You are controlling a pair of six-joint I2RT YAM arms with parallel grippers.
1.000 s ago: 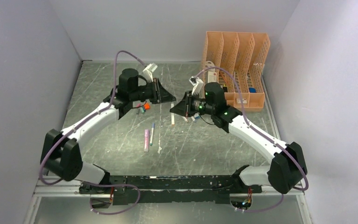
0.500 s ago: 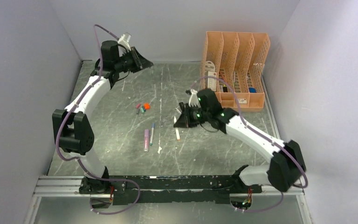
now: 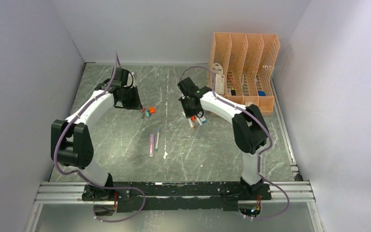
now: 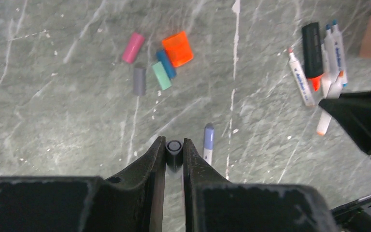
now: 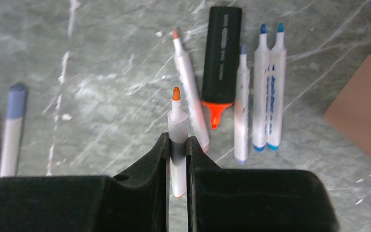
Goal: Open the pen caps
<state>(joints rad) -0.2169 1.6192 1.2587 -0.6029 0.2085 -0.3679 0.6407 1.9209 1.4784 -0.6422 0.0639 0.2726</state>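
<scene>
I should lower the small cap about 8 cm and move it about 2 cm outward, to the pile of loose caps, before I open my left gripper. The small cap would fall short on empty table if I opened now.
My left gripper (image 4: 174, 144) is shut on a small cap (image 4: 174, 151) that looks dark in the shadow of the jaws. It hangs just short of a pile of loose caps (image 3: 148, 112): pink (image 4: 133, 47), orange (image 4: 178, 49), blue (image 4: 166, 64), teal (image 4: 162, 75) and grey (image 4: 139, 80). My right gripper (image 5: 178, 141) is shut on an uncapped white pen with an orange tip (image 5: 177, 121). It holds the pen over a row of uncapped pens (image 3: 196, 121): a white one (image 5: 189, 92), the black marker (image 5: 221, 53) and three blue-tipped ones (image 5: 261, 92).
A capped white pen with a blue-purple cap (image 3: 158, 137) and a pink-purple highlighter (image 3: 151, 144) lie mid-table. An orange slotted organiser (image 3: 244, 72) stands at the back right, close behind my right arm. Grey walls enclose the table on three sides.
The grippers were together mid-table and have pulled apart. The left swung to the back left, then down beside the cap pile. The right carried the pen to the row of uncapped pens.
</scene>
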